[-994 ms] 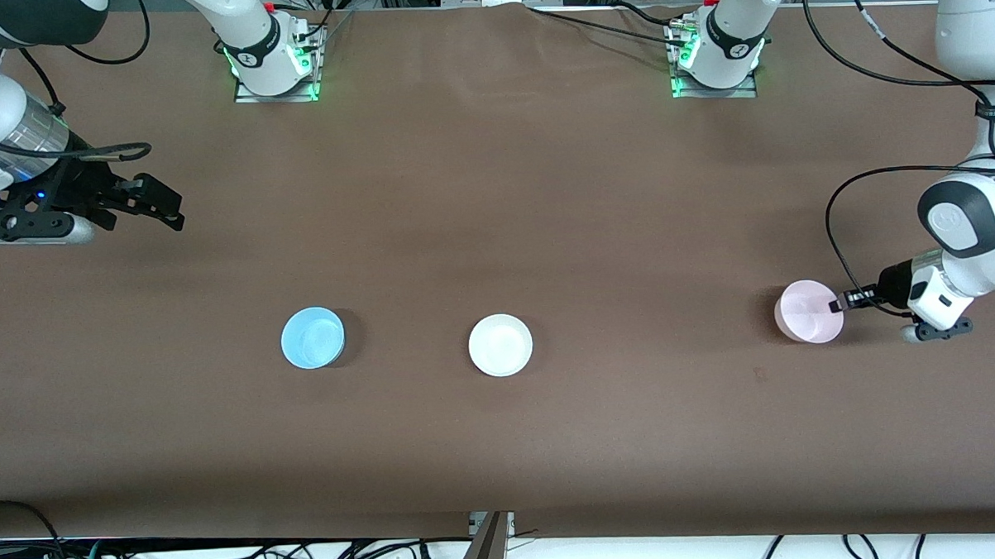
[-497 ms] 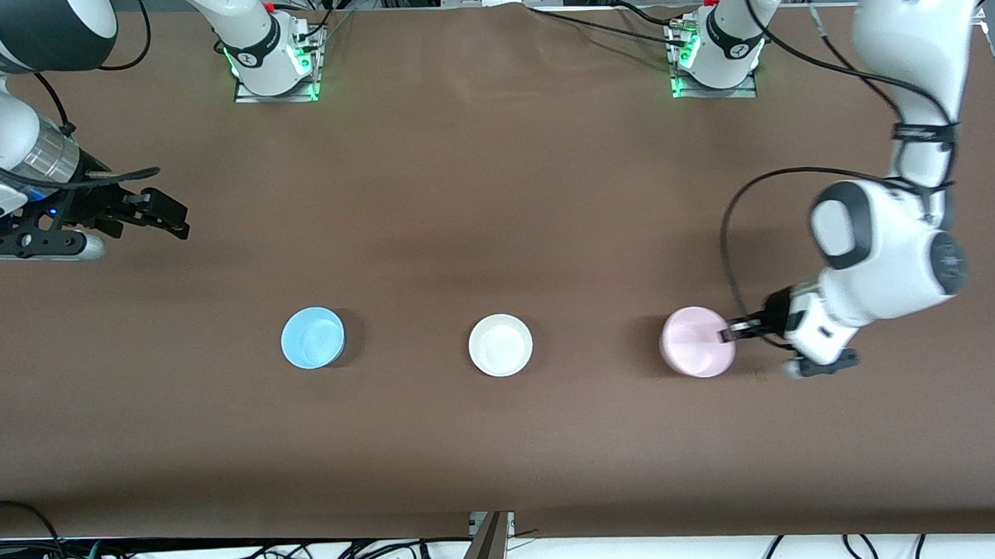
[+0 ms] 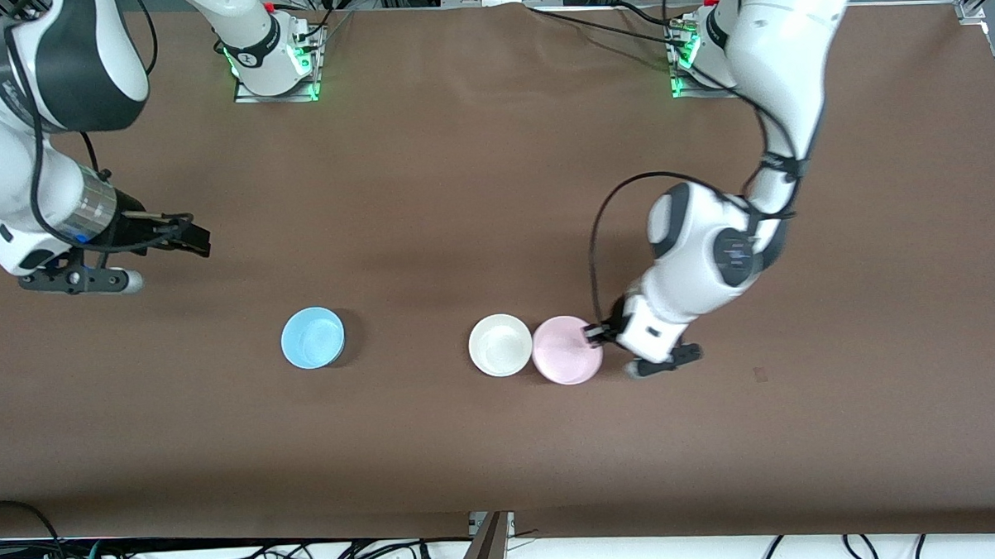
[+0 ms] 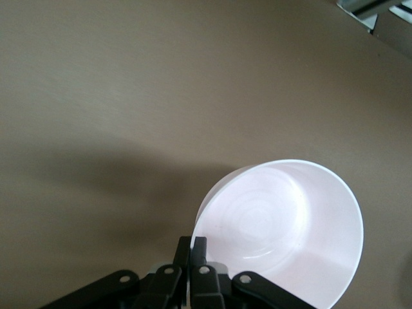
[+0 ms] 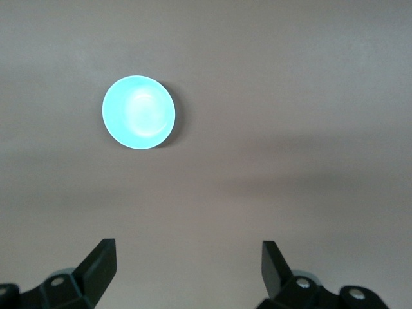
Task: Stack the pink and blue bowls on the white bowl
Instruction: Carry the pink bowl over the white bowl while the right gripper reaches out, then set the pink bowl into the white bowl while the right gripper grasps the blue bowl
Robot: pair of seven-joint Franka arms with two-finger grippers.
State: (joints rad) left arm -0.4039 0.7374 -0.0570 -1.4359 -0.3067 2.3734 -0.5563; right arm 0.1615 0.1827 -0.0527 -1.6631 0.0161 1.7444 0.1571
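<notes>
My right gripper grips the blue bowl by its rim (image 3: 342, 335) next, in order to stack it on the white bowl (image 3: 500, 344).
My left gripper (image 3: 592, 335) is shut on the rim of the pink bowl (image 3: 565, 361) and holds it in the air, right beside the white bowl (image 3: 500, 344), which sits in the middle of the table. In the left wrist view the pink bowl (image 4: 283, 232) hangs tilted with its rim pinched at my gripper (image 4: 192, 248). The blue bowl (image 3: 312, 338) sits on the table toward the right arm's end; it also shows in the right wrist view (image 5: 138, 112). My right gripper (image 3: 190, 239) is open and empty above the table near the right arm's end, its fingers (image 5: 103, 264) wide apart.
The brown table (image 3: 494, 188) carries only the bowls. The two arm bases (image 3: 275, 68) stand along the edge farthest from the front camera. Cables hang below the near edge.
My left arm has carried the pink bowl from the left arm's end of the table to just beside the white bowl. My right arm has shifted slightly toward the blue bowl.
</notes>
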